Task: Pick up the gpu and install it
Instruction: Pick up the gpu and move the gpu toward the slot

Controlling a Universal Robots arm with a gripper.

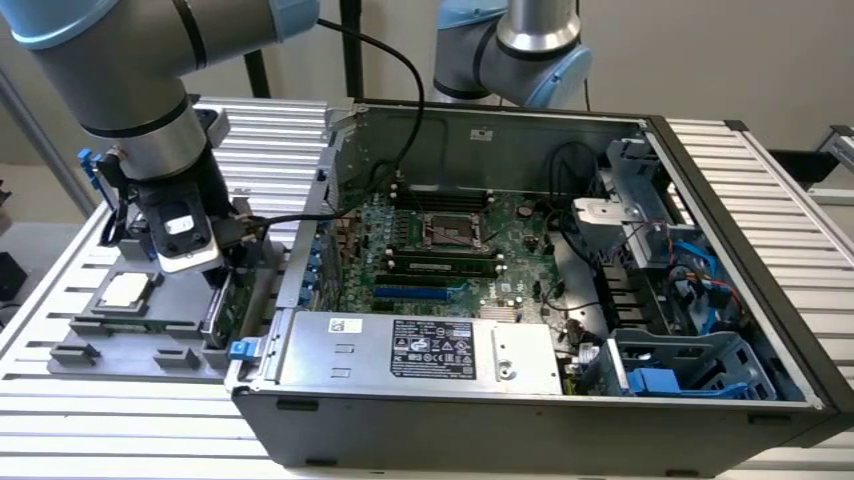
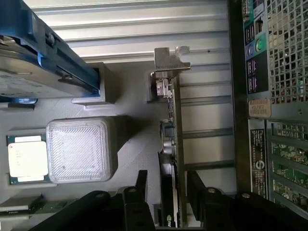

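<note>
My gripper is going to pick up the GPU next by the flat sides of its plain end [image 2: 171, 188], so the GPU's silver bracket [image 2: 168, 63] stays free for the install.
The gpu [image 2: 171, 130] stands on its edge in the grey parts tray [image 2: 134, 144], its silver end bracket [image 2: 168, 65] at the far end. My gripper [image 2: 168, 190] is open and straddles the card, one black finger [image 2: 141, 185] on each flat side with a small gap showing. In the exterior view the gripper [image 1: 216, 268] hangs low over the tray [image 1: 134, 352] at that view's left, just outside the open computer case [image 1: 534, 400]. The green card [image 1: 224, 310] rises between the fingers.
A square silver CPU chip [image 2: 27, 159] [image 1: 123, 290] lies in the tray beside a raised grey block [image 2: 82, 150]. A hard drive with blue rails [image 2: 33, 62] sits further along. The case's rear panel [image 2: 269, 96] is close beside the card. The motherboard [image 1: 454, 240] lies exposed inside.
</note>
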